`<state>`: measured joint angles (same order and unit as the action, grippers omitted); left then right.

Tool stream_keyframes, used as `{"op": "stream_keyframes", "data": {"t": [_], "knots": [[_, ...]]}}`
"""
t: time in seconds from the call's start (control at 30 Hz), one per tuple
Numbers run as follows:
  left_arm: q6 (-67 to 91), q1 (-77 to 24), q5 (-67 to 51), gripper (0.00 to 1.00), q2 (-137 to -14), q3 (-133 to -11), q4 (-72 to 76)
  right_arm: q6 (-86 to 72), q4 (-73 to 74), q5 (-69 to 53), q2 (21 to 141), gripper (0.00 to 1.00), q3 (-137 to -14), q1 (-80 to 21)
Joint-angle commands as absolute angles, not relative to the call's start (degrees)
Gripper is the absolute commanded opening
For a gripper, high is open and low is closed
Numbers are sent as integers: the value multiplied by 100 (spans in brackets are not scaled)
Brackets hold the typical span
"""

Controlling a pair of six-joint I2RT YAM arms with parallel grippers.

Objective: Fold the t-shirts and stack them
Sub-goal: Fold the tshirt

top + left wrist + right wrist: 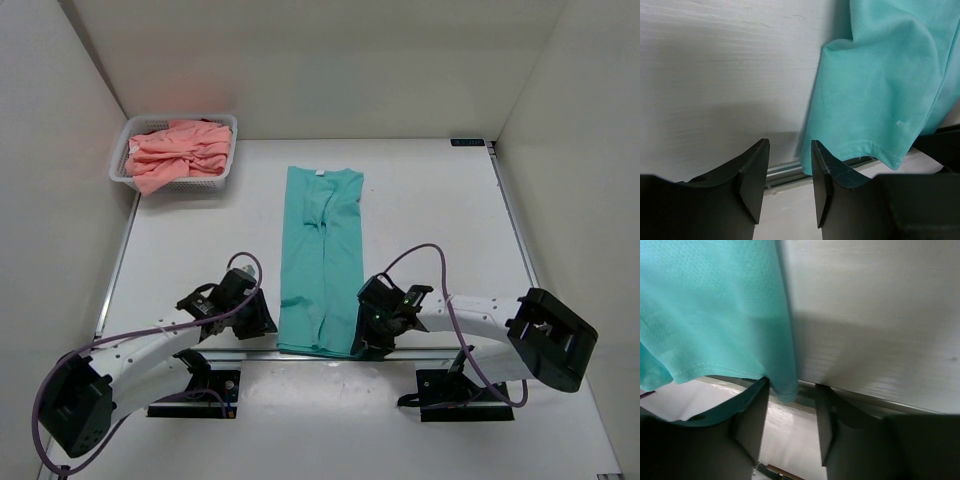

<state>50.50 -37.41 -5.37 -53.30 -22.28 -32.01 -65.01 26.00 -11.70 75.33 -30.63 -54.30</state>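
My left gripper grabs the teal-green t-shirt point(322, 250) by its hem corner point(283, 346) next, opposite my right gripper's corner, to fold the hem evenly toward the neck.
A teal-green t-shirt point(322, 250), folded lengthwise into a long strip, lies in the middle of the table with its white neck label at the far end and its hem over the near edge. My left gripper point(266, 320) is open beside the hem's left corner; in the left wrist view the gripper point(789, 146) is empty, with the shirt point(875, 90) just right of it. My right gripper point(363, 338) is open at the hem's right corner. In the right wrist view the shirt's point(715, 315) corner hangs between the open jaws of that gripper point(792, 396). Salmon-pink t-shirts point(180, 152) lie crumpled in the basket.
A white mesh basket point(222, 170) stands at the far left corner of the table. White walls close in the left, back and right sides. A metal rail point(785, 172) runs along the table's near edge under both grippers.
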Motion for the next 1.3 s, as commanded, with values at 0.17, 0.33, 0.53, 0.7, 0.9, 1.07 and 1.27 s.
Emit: {"op": "stream_keyframes", "data": {"t": [0.17, 0.33, 0.53, 0.7, 0.9, 1.07, 1.27], "knots": [[5422, -4174, -764, 50, -5335, -2382, -2866, -6574, 2312, -1266, 7656, 27, -3243, -5458], [5458, -4509, -624, 50, -5685, -2452, -2777, -6601, 2215, -1380, 7717, 23, -3270, -5458], [5423, -4597, -553, 42, -5985, -2470, -2830, -6504, 2118, -1494, 7725, 1, -3348, -5467], [5283, -4527, -651, 0, -6020, -2767, -2979, -6258, 2512, -1591, 7664, 0, -3726, -5370], [4949, -4132, -861, 0, -6108, -3330, -3322, -5749, 2847, -1994, 7532, 0, -4165, -4739], [4834, -3719, -914, 0, -6248, -3708, -3348, -5081, 3303, -2355, 7699, 0, -4561, -4132], [4746, -3296, -835, 0, -6723, -4288, -3244, -4176, 3822, -2724, 8164, 0, -5237, -3288]]}}
